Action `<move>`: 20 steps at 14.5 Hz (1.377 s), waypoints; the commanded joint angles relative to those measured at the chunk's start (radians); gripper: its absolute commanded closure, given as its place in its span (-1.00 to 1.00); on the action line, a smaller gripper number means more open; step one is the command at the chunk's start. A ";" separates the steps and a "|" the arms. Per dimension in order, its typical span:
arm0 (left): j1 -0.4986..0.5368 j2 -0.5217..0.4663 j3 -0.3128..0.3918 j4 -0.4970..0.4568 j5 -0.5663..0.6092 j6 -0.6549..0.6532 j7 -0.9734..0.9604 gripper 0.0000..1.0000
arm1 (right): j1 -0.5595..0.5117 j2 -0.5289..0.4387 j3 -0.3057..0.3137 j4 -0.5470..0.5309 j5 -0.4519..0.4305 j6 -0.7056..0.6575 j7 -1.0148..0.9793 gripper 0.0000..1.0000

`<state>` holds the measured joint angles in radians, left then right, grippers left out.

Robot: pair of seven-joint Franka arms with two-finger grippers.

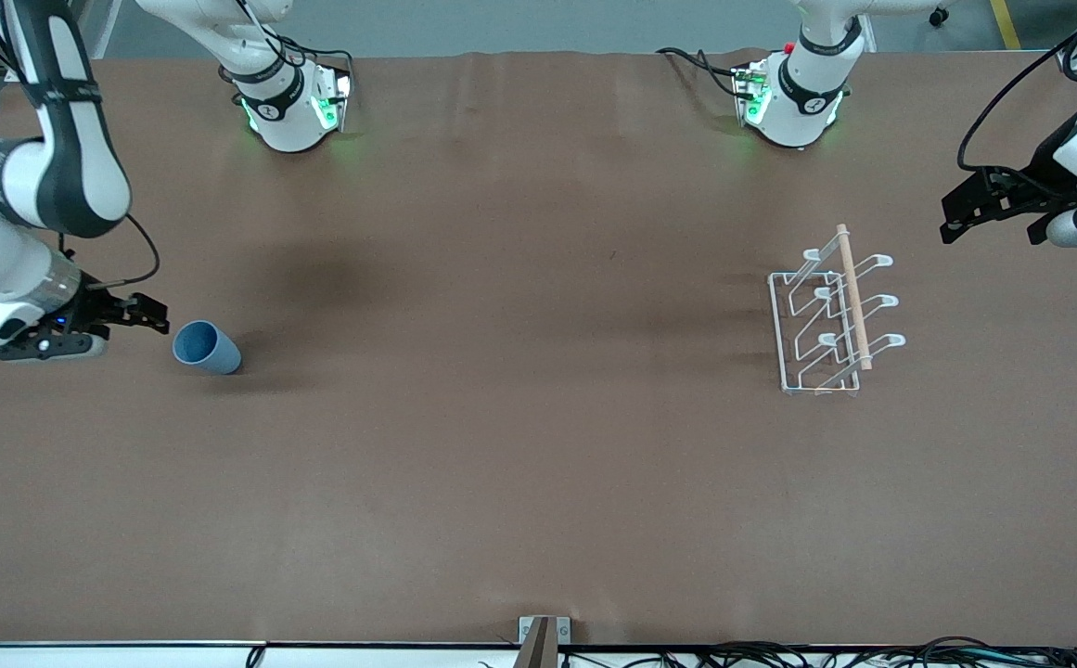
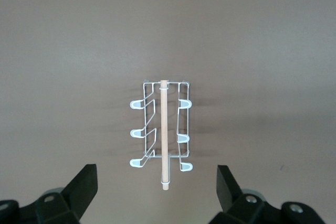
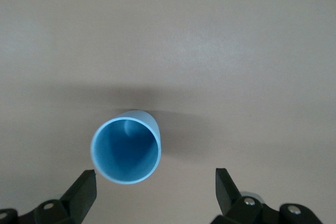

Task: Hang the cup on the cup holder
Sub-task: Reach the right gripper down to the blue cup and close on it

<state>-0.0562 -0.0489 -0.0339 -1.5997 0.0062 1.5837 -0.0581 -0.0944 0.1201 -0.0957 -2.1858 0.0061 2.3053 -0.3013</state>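
Note:
The light-blue cup should hang on the white wire cup holder (image 1: 830, 320). My right gripper should grab the cup by its open rim (image 1: 195, 341) next.
The light-blue cup (image 1: 207, 348) stands upright, mouth up, on the brown table near the right arm's end. It also shows in the right wrist view (image 3: 126, 147), seen from above into its empty inside. My right gripper (image 1: 144, 314) is open and empty, beside the cup on the side toward the table's end; in the right wrist view (image 3: 156, 179) the cup lies just ahead of the fingers. The white wire cup holder (image 1: 830, 320) with its wooden dowel stands near the left arm's end, all prongs bare. My left gripper (image 1: 960, 209) is open and empty; its wrist view (image 2: 156, 177) shows the holder (image 2: 161, 132) ahead.
The brown table (image 1: 519, 417) carries only the cup and the holder. The two arm bases (image 1: 292, 111) stand along the table edge farthest from the front camera. Cables and a small bracket (image 1: 544, 635) lie at the nearest edge.

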 commanded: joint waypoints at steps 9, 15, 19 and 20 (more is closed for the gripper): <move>-0.001 0.001 -0.001 0.004 0.001 -0.001 0.017 -1.00 | -0.028 0.165 0.013 -0.023 0.029 0.160 -0.036 -0.71; -0.001 0.000 -0.003 0.006 0.003 -0.004 0.017 -1.00 | -0.022 0.194 0.014 -0.017 0.095 0.164 -0.036 0.55; -0.002 0.001 -0.003 0.006 0.004 -0.004 0.017 -1.00 | -0.022 0.193 0.016 -0.008 0.095 0.151 -0.024 0.99; -0.002 0.001 -0.004 0.007 0.005 -0.004 0.017 -1.00 | -0.021 0.190 0.014 -0.002 0.095 0.140 -0.021 0.99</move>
<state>-0.0564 -0.0459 -0.0355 -1.6001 0.0062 1.5836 -0.0580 -0.1108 0.3097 -0.0878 -2.2039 0.0812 2.4619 -0.3223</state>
